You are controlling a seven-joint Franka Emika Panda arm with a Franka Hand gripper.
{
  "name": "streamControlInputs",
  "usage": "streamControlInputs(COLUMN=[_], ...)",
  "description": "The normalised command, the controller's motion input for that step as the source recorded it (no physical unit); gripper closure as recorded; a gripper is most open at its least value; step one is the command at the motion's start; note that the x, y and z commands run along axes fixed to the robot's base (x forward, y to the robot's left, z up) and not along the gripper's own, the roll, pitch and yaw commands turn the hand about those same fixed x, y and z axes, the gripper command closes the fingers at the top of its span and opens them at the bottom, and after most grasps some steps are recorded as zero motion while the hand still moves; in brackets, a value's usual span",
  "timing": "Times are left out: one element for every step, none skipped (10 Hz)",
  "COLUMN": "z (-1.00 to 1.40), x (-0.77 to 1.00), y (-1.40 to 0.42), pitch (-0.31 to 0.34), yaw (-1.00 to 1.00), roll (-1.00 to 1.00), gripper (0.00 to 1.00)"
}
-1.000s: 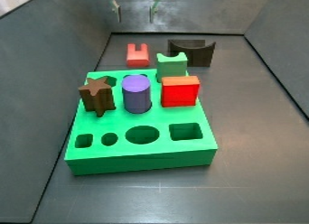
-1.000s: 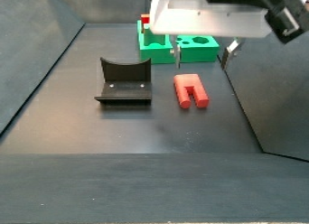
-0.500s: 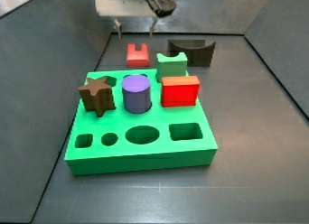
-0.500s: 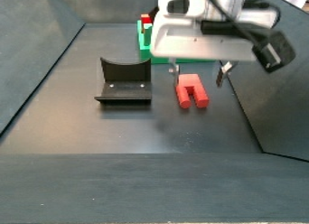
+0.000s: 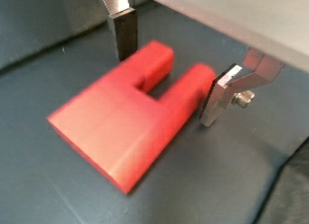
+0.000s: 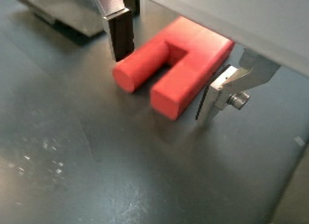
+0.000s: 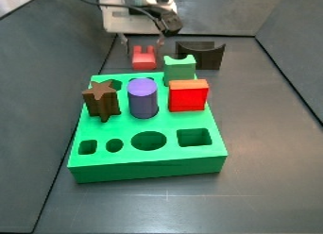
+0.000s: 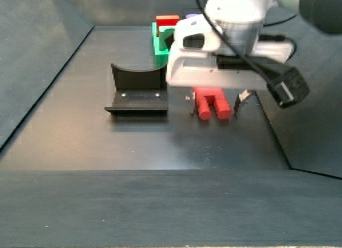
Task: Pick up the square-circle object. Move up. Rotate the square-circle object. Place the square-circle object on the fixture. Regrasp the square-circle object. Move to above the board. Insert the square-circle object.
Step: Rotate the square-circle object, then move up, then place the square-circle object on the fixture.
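Observation:
The square-circle object needs to be rotated and placed on the fixture (image 7: 205,52). My gripper needs to take hold of it by its pair of legs next.
The square-circle object (image 5: 126,106) is a bright-red piece with two short legs, lying flat on the dark floor; it shows in both wrist views (image 6: 169,65) and both side views (image 7: 145,58) (image 8: 211,104). My gripper (image 5: 173,70) is low over it and open, one finger on each side of the legs, with a small gap to each pad. It also shows in the other views (image 6: 165,76) (image 7: 142,40) (image 8: 221,95). The dark fixture (image 8: 136,90) with its curved notch stands beside the piece (image 7: 202,54). The green board (image 7: 146,134) lies nearer the front.
On the board stand a red cube (image 7: 188,94), a purple cylinder (image 7: 143,96) and a brown star piece (image 7: 101,97). A green notched block (image 7: 180,66) stands behind them. Grey walls enclose the floor on both sides.
The gripper has come down from well above the floor until its open fingers straddle the red piece. The piece has not moved.

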Motion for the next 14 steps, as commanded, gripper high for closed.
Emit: streamControlInputs(z=[-0.18,0.00,0.83,0.82,0.69,0.56,0.41,0.25,1.00,1.00,1.00,1.00,1.00,1.00], x=[0.03,0.00,0.00,-0.01,-0.02,-0.02,-0.01,-0.01,0.00,0.00,-0.01,-0.01,-0.02,-0.02], y=[0.02,0.00,0.00,0.00,0.00,0.00,0.00,0.00,0.00,0.00,0.00,0.00,0.00,-0.01], pitch=[-0.029,0.000,0.000,0.008,0.026,0.040,0.045,0.046,0.000,0.006,0.017,0.020,0.023,0.023], yaw=[-0.02,0.00,0.00,0.00,0.00,0.00,0.00,0.00,0.00,0.00,0.00,0.00,0.00,0.00], roll=[0.03,0.00,0.00,0.00,-0.01,-0.01,-0.01,-0.02,0.00,0.00,-0.01,-0.01,-0.01,-0.02], gripper=[0.00,1.00,1.00,1.00,1.00,1.00,1.00,1.00,1.00,1.00,1.00,1.00,1.00,1.00])
